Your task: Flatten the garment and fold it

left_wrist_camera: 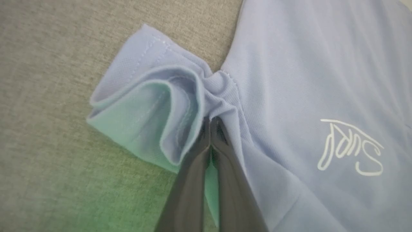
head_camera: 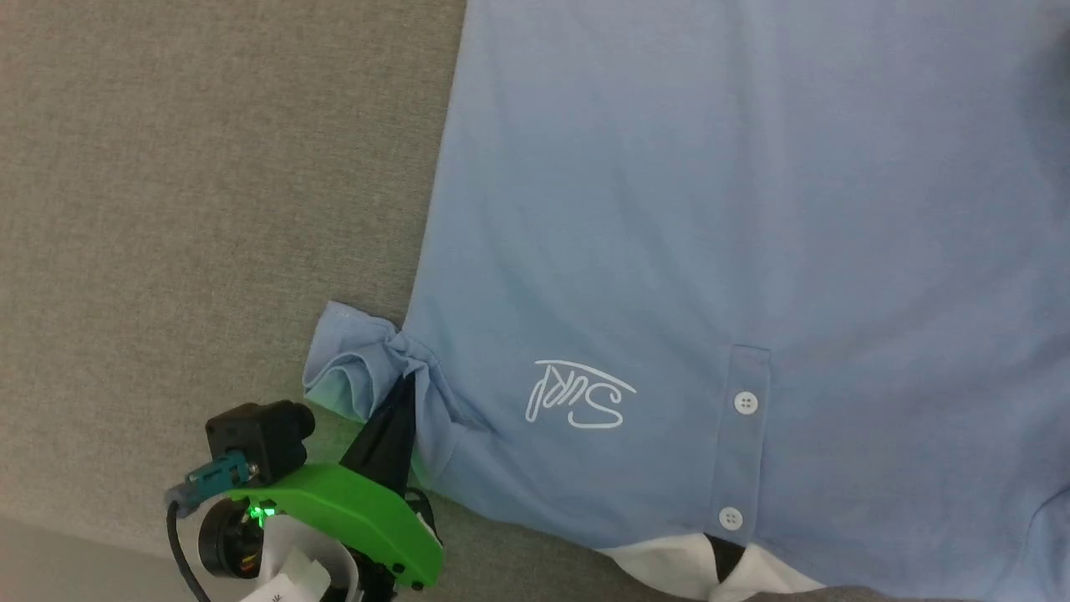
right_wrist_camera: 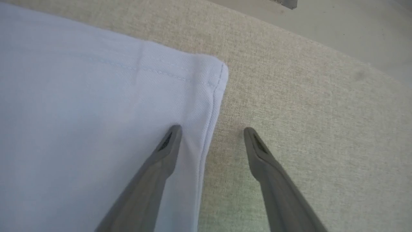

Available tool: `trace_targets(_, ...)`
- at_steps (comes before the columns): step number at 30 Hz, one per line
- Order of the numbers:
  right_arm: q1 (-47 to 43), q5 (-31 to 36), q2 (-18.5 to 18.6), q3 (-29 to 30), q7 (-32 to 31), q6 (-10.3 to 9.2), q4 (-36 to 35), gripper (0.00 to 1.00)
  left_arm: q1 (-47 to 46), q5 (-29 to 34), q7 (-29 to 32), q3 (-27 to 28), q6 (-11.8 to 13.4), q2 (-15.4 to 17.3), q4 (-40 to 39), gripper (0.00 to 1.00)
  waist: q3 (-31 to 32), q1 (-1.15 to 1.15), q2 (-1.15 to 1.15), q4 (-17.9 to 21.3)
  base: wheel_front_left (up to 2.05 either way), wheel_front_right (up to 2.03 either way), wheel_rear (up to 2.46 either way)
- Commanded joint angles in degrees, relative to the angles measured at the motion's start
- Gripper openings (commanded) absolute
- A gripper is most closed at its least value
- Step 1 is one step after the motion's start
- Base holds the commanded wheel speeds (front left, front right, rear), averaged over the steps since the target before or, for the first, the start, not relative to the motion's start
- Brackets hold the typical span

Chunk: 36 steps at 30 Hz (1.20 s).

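Note:
The cloth [right_wrist_camera: 104,120] lies flat and slack up to its stitched edge, so next my right gripper should pinch the garment by its hem corner [right_wrist_camera: 211,94].
The garment [head_camera: 710,209], a light blue shirt, lies spread on the grey fabric surface with its white hood [head_camera: 669,564] at the near edge and a white cursive logo [head_camera: 578,395] on the chest. Its short sleeve [head_camera: 351,368] is bunched up at the left. My left gripper [head_camera: 407,386] is shut on the sleeve's gathered cloth near the armpit seam [left_wrist_camera: 210,120]. My right gripper [right_wrist_camera: 210,133] stands open over a hemmed corner of the garment [right_wrist_camera: 206,80], one finger above the cloth and the other above the bare surface.
The grey woven surface [head_camera: 184,209] stretches left of the shirt. A paler floor strip [head_camera: 50,552] borders its near left edge. In the right wrist view the surface [right_wrist_camera: 305,112] runs past the hem corner to a pale floor [right_wrist_camera: 338,19].

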<state>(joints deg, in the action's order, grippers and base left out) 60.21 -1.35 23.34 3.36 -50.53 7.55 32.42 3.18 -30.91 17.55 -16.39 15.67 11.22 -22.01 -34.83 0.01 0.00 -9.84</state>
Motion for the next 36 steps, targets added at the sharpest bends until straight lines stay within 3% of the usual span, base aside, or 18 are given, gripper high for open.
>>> trace_targets(1,-1.0,-0.7,-0.5,-0.4,-1.3,-0.06,1.5,0.32,0.3,-0.5,0.7,0.1,0.4,0.4,2.2,0.0,0.1,-0.01,0.0,-0.4,0.0,0.0,0.0)
trace_targets(2,-1.3,-1.0,-0.3,-0.3,-1.8,-0.06,1.7,0.0,0.3,-0.4,0.7,0.3,0.5,0.6,2.4,0.0,0.7,-0.01,0.0,-0.3,0.0,0.0,0.0)
trace_targets(11,-5.4,-3.5,0.3,7.5,7.1,-0.06,-3.2,0.0,-0.8,-1.0,1.4,2.0,0.3,2.3,5.2,0.0,11.6,-0.01,0.0,1.4,0.0,0.0,0.0)
trace_targets(13,-13.6,-7.5,1.3,7.2,7.6,-0.06,-8.2,0.0,0.0,-1.4,1.8,3.1,0.5,3.4,7.3,0.0,18.0,-0.01,0.0,4.2,0.0,0.0,0.0)
trace_targets(17,-25.3,-11.5,1.8,10.0,5.0,-0.06,-15.9,0.0,1.6,-2.4,1.3,4.3,0.8,3.4,8.9,0.0,22.8,-0.01,0.0,7.0,0.0,0.0,0.0)
trace_targets(21,-39.0,-14.0,-1.2,14.0,1.6,-0.06,-25.5,0.0,3.6,-3.2,0.3,4.9,1.2,2.9,10.0,0.0,26.2,-0.01,0.0,10.2,0.0,0.0,0.0)
trace_targets(26,-55.4,-16.5,-9.0,16.6,-2.3,-0.06,-34.3,0.0,5.6,-4.0,-0.9,5.3,1.3,2.3,11.1,0.0,28.5,-0.01,0.0,13.2,0.0,0.0,0.0)
trace_targets(31,-66.5,-18.8,-16.8,15.6,-4.2,-0.06,-36.7,0.0,6.4,-4.5,-1.1,4.9,1.1,1.9,12.5,0.0,30.2,-0.01,0.0,14.1,0.0,0.0,0.0)
trace_targets(34,-69.4,-20.7,-18.4,15.0,-3.0,-0.06,-36.0,0.0,6.9,-4.8,-1.2,4.8,1.1,1.6,13.2,0.0,30.7,-0.01,0.0,14.1,0.0,0.0,0.0)
trace_targets(35,-69.5,-21.6,-18.8,15.2,-1.8,-0.06,-36.0,0.42,7.0,-4.9,-1.3,4.7,1.1,1.6,13.3,0.0,30.8,-0.01,0.0,14.0,0.0,0.0,0.0)
trace_targets(36,-69.3,-22.4,-19.1,15.5,-0.7,-0.06,-36.0,1.0,7.1,-5.0,-1.3,4.7,1.0,1.5,13.4,0.0,30.8,-0.01,0.0,14.0,0.0,0.0,0.0)
